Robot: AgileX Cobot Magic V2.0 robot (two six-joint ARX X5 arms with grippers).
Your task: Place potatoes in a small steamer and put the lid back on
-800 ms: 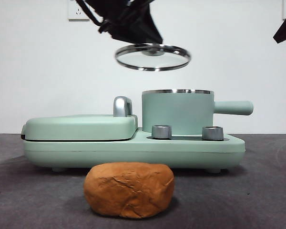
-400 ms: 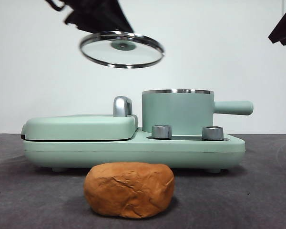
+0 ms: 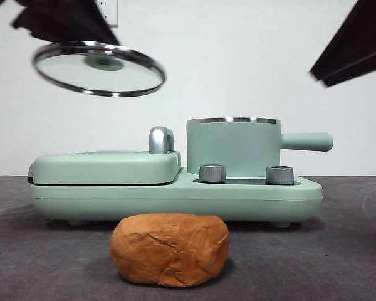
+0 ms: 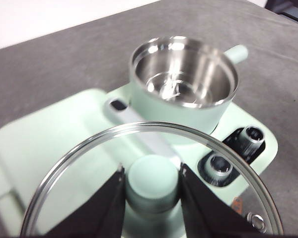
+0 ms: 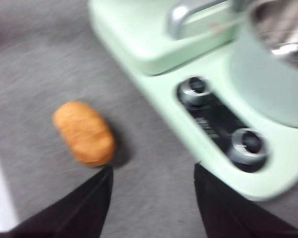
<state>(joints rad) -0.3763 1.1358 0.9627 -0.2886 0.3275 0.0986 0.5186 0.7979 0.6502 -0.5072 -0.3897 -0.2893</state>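
Note:
My right gripper should grab the orange-brown potato across its narrow width (image 3: pixel 170 249) next, because the rounded ends of the potato are wider apart than my fingers open.
The orange-brown potato (image 3: pixel 169 249) lies on the dark table in front of the appliance; it also shows in the right wrist view (image 5: pixel 84 132). The mint-green steamer pot (image 3: pixel 233 146) stands open on the appliance's right side, its steel inside empty (image 4: pixel 184 79). My left gripper (image 4: pixel 152 186) is shut on the green knob of the glass lid (image 3: pixel 99 68) and holds it tilted, high above the flat grill cover at the left. My right gripper (image 5: pixel 151 191) is open and empty, high at the right (image 3: pixel 354 47), above the table between the potato and the appliance.
The flat mint-green grill cover (image 3: pixel 106 167) with its chrome handle (image 3: pixel 161 139) lies left of the pot. Two steel dials (image 3: pixel 212 173) sit on the appliance front. A wall stands behind the table.
My left gripper has carried the lid leftward, away from above the pot, to above the grill cover. The right arm has come further into view at the top right.

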